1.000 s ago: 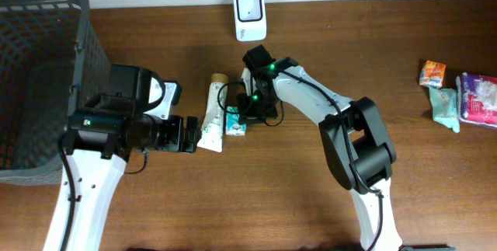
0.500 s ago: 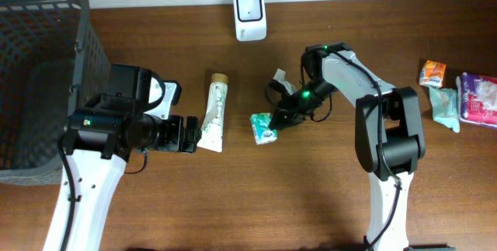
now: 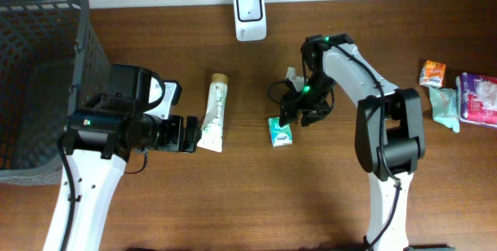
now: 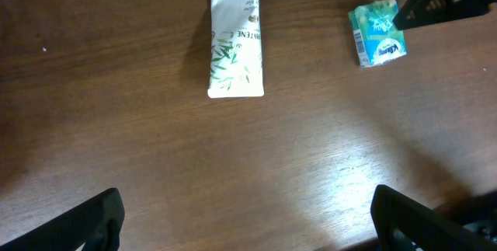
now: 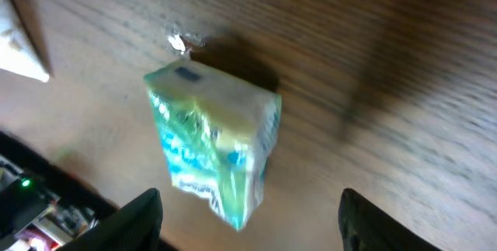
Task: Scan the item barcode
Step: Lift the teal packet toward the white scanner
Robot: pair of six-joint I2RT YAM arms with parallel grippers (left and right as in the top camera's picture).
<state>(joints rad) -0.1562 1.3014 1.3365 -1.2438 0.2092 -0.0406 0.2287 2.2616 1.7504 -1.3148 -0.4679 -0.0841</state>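
The tissue pack's barcode side has to stay uncovered to face the scanner. My right gripper needs to grab the tissue pack by its near edge.
The item, a small green-and-blue tissue pack, lies on the wooden table just below my right gripper. The right wrist view shows that gripper open, with the pack blurred ahead of the spread fingers and touched by neither. A barcode shows on the side of the pack. The white scanner stands at the table's back edge. My left gripper is open at the flat end of a white tube; its fingers hold nothing.
A dark mesh basket fills the far left. Several packets lie at the right edge: an orange one, a teal one and a purple-and-white one. The tube lies lengthwise between the arms.
The right gripper carried the tissue pack from beside the tube to the right, then opened; the pack now lies free on the table. The left arm has not moved.
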